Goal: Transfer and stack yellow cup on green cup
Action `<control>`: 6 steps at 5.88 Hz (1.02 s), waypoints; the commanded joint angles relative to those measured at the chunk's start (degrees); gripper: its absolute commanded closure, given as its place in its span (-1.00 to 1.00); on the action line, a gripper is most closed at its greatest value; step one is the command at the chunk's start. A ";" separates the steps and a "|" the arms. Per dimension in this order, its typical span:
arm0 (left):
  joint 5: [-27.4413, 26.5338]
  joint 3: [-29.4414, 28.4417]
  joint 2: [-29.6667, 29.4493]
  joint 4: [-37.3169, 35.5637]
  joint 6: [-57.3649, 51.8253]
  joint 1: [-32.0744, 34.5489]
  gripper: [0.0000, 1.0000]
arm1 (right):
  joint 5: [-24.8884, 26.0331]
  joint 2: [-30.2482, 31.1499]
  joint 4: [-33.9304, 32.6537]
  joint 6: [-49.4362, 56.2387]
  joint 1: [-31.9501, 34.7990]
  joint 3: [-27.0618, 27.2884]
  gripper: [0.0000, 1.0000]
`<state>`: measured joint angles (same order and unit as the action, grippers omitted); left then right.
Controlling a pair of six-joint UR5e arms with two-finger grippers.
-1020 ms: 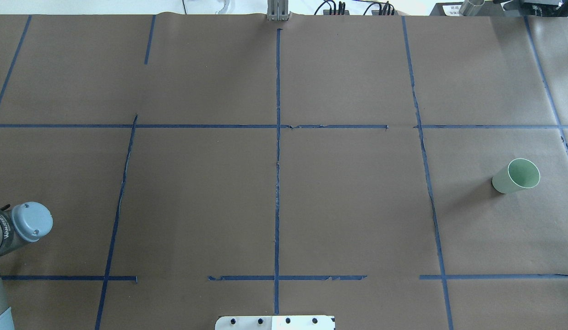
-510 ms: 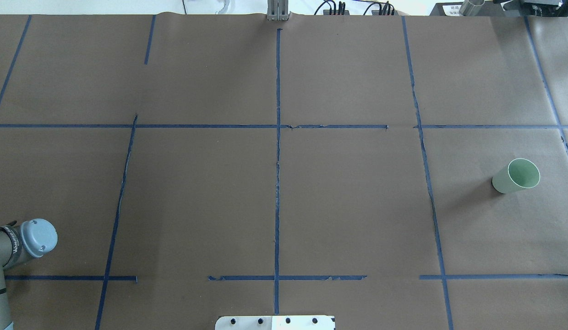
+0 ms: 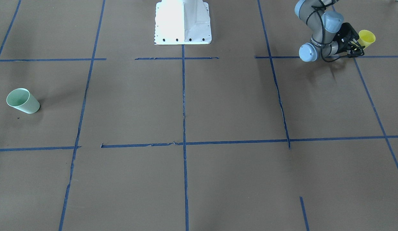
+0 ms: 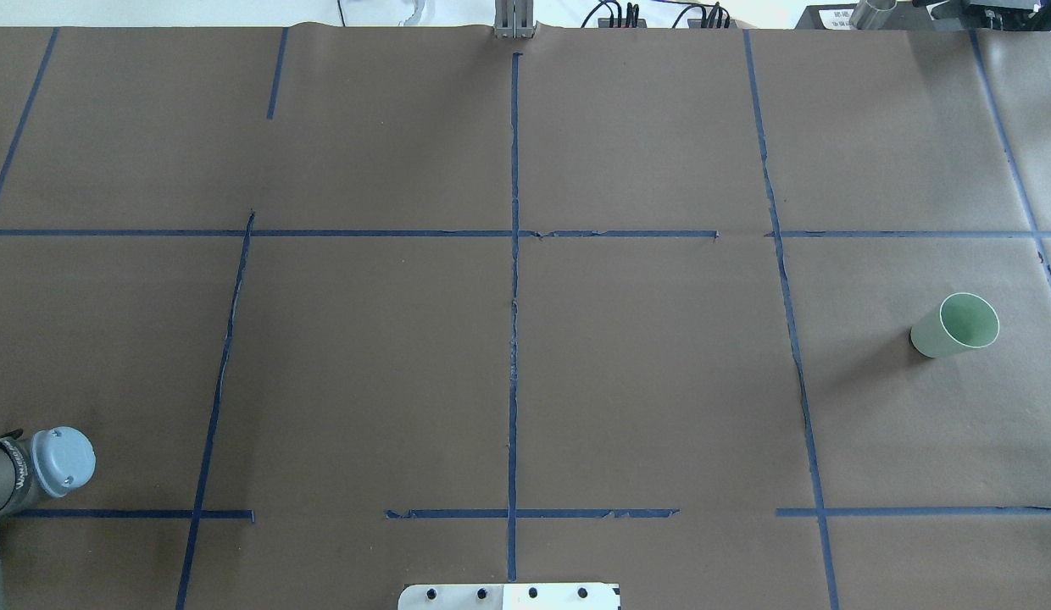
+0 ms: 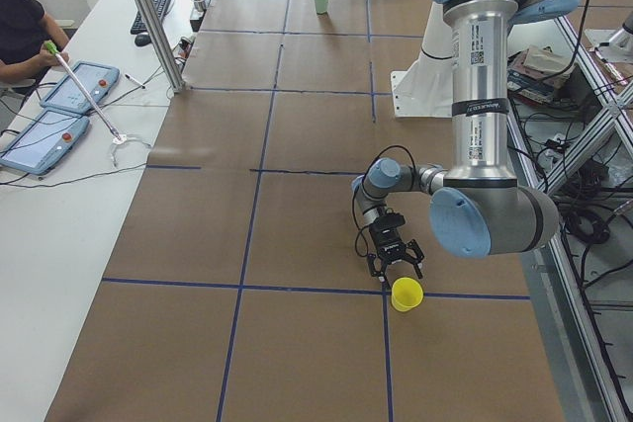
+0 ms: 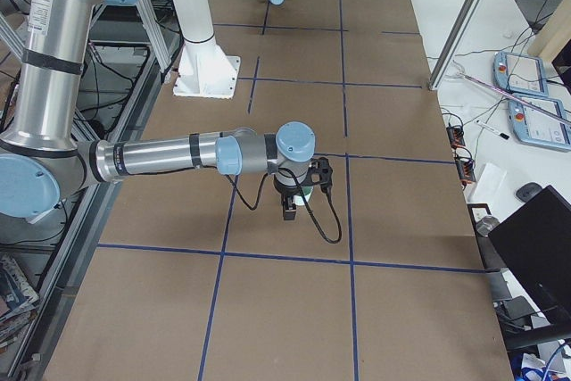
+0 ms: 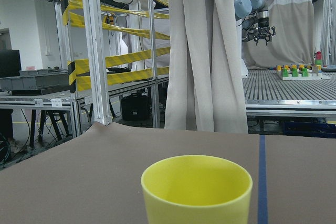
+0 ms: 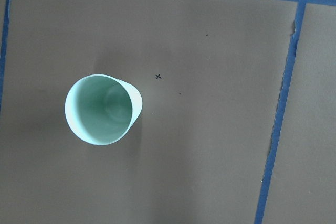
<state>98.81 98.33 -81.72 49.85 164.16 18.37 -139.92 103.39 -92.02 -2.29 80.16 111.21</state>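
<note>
The yellow cup's rim should stay free for the transfer, so I need to grip the cup by its outer side (image 3: 366,45) (image 7: 197,214) with my left gripper next.
The yellow cup (image 3: 367,38) stands upright near the robot's side of the table, at the right in the front-facing view. My left gripper (image 3: 358,47) is low beside it, open, with its fingers pointing at the cup and apart from it. The exterior left view shows the spread fingers (image 5: 378,266) just short of the cup (image 5: 406,295). The left wrist view has the cup (image 7: 197,187) straight ahead. The green cup (image 4: 956,324) stands upright at the far right. My right gripper (image 6: 299,202) hovers over it, open. The right wrist view looks down into the green cup (image 8: 102,109).
The brown table cover carries a grid of blue tape (image 4: 514,254). The white robot base (image 3: 183,22) sits at the middle of the robot's edge. An operators' bench with tablets (image 5: 59,106) and a metal pole (image 5: 148,17) runs along the far side.
In the overhead view the left arm's joint has slid down toward the robot's edge of the table. The green cup has not moved.
</note>
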 commanded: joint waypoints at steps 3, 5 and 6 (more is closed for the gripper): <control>-0.20 -4.01 1.38 4.02 -0.15 -0.53 -1.00 | 0.00 -0.12 0.00 -0.09 -0.01 0.06 -0.99; -0.20 -4.11 2.70 5.17 -0.15 -0.79 -0.80 | 0.00 -0.12 0.00 -0.17 -0.01 -0.03 -0.99; -1.24 -4.11 2.70 5.17 -0.24 -0.79 -0.03 | 0.00 -0.12 0.00 -0.17 -0.01 0.06 -0.99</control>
<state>98.27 94.24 -79.14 54.93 163.98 17.63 -139.92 103.27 -92.02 -2.45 80.16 111.24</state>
